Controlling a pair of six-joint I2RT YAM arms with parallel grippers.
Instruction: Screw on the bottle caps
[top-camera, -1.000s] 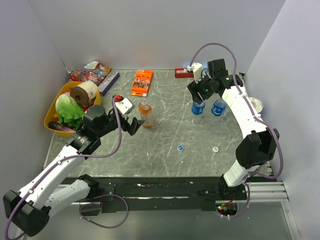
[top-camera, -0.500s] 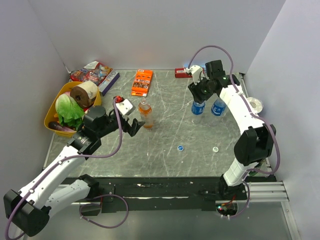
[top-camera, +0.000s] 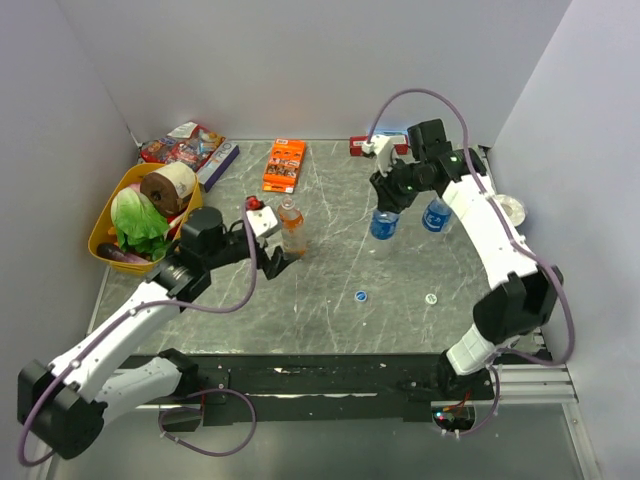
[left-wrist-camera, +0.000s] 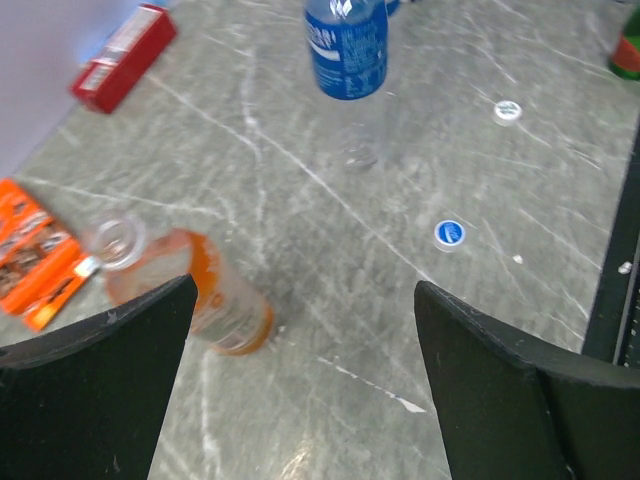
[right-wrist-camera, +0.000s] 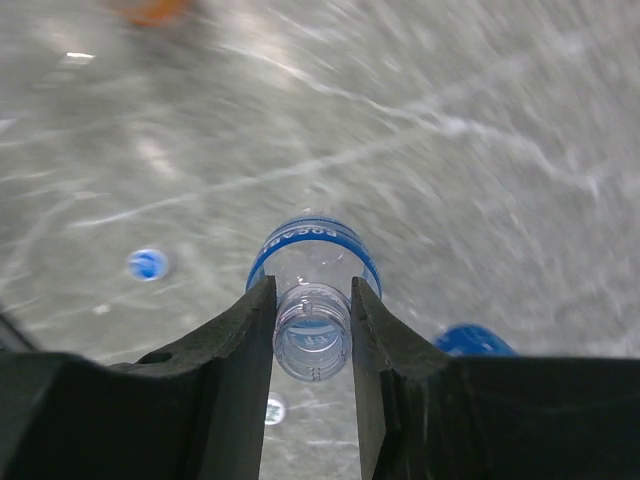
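Observation:
The left gripper needs to grab the blue-label bottle by its clear lower body below the label (top-camera: 381, 246) (left-wrist-camera: 358, 129) next, so that its open neck stays free for screwing on the cap.
My right gripper (top-camera: 388, 195) is shut on the open neck of a clear blue-label bottle (top-camera: 383, 224); in the right wrist view its fingers (right-wrist-camera: 240, 330) press both sides of the uncapped bottle neck (right-wrist-camera: 312, 335). A second blue-label bottle (top-camera: 436, 214) stands just to its right, and its blue top (right-wrist-camera: 475, 340) shows. The orange-liquid bottle (top-camera: 292, 228) stands uncapped (left-wrist-camera: 190, 290). Just in front of it my left gripper (top-camera: 275, 258) is open and empty (left-wrist-camera: 305, 300). A blue cap (top-camera: 360, 296) (left-wrist-camera: 450, 233) (right-wrist-camera: 148, 264) and a whitish cap (top-camera: 431, 298) (left-wrist-camera: 508, 111) lie loose on the table.
A yellow basket (top-camera: 103, 222) with lettuce and a paper roll sits at the far left. Snack packs (top-camera: 190, 145), a flat orange box (top-camera: 284, 165) and a small red box (top-camera: 362, 146) lie along the back. A white roll (top-camera: 512, 208) sits at the right edge.
My right gripper has closed on the bottle's neck and carried it left, away from the second bottle. My left gripper has shifted right, nearer the orange-liquid bottle, still open.

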